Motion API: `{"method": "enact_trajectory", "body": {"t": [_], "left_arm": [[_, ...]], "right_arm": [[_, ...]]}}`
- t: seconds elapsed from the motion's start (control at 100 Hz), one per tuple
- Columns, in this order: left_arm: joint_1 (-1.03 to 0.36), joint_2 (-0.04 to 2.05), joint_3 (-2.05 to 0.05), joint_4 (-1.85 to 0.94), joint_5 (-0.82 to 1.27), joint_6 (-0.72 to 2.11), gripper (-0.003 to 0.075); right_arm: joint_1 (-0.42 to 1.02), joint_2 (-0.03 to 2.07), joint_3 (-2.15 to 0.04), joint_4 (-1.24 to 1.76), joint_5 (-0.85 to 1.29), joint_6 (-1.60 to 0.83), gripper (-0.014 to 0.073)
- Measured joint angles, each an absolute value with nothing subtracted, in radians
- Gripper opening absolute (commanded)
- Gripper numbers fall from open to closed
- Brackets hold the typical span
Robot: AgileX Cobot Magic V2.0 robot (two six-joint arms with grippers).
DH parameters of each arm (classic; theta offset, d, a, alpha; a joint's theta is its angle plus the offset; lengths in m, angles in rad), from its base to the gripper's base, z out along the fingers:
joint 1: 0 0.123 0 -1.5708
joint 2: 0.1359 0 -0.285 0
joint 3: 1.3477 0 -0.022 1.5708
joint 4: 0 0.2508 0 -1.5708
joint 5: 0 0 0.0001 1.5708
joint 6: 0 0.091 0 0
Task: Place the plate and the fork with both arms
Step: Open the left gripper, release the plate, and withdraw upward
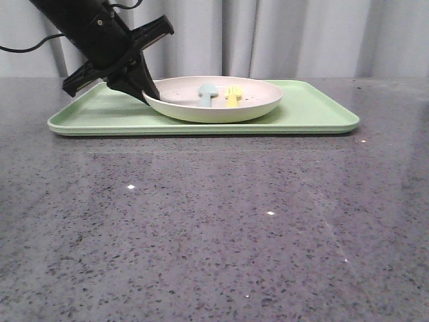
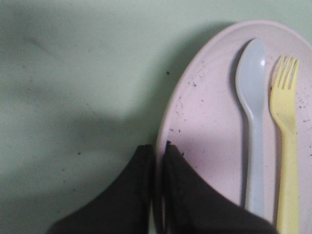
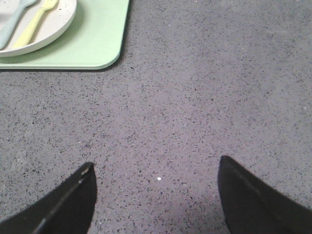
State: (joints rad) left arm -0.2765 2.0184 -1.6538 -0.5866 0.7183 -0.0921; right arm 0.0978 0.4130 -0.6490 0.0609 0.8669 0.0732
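Observation:
My left gripper is ready to open now, since the plate's base (image 1: 218, 120) sits on the light-green tray (image 1: 308, 114) inside its edges, so the plate would rest there.
The plate (image 1: 214, 107), cream-pink inside with dark specks, sits on the light-green tray (image 1: 308, 114). The yellow fork (image 1: 232, 96) lies in it beside a pale blue-green spoon (image 1: 206, 94). My left gripper (image 1: 146, 94) is shut on the plate's left rim, one finger inside and one outside; the left wrist view shows the gripper (image 2: 158, 148) pinching the plate's (image 2: 209, 122) rim, with the fork (image 2: 287, 146) and spoon (image 2: 253, 122) beyond. My right gripper (image 3: 156, 168) is open and empty over bare table. The right wrist view shows the plate (image 3: 53, 24) and fork (image 3: 34, 24) far off.
The tray stands at the back of the grey speckled table (image 1: 214, 228), its corner also in the right wrist view (image 3: 97, 44). A grey curtain (image 1: 301, 33) hangs behind. The right arm is out of the front view.

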Motion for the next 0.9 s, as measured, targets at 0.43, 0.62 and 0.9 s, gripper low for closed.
{"method": "enact_trajectory", "body": {"t": [0.43,0.62,0.9], "left_arm": [[-0.276,2.018,-1.654,-0.578,0.718,-0.095,-0.002],[-0.276,2.018,-1.654,-0.572,0.718,-0.097,-0.002],[-0.276,2.018,-1.654,-0.572,0.718,-0.097,0.0134]], "right_arm": [[0.098,0.413,-0.649,0.061,0.868,0.073,0.0526],[0.098,0.413,-0.649,0.061,0.868,0.073,0.0526],[0.098,0.413,-0.649,0.061,0.868,0.073,0.0526]]}}
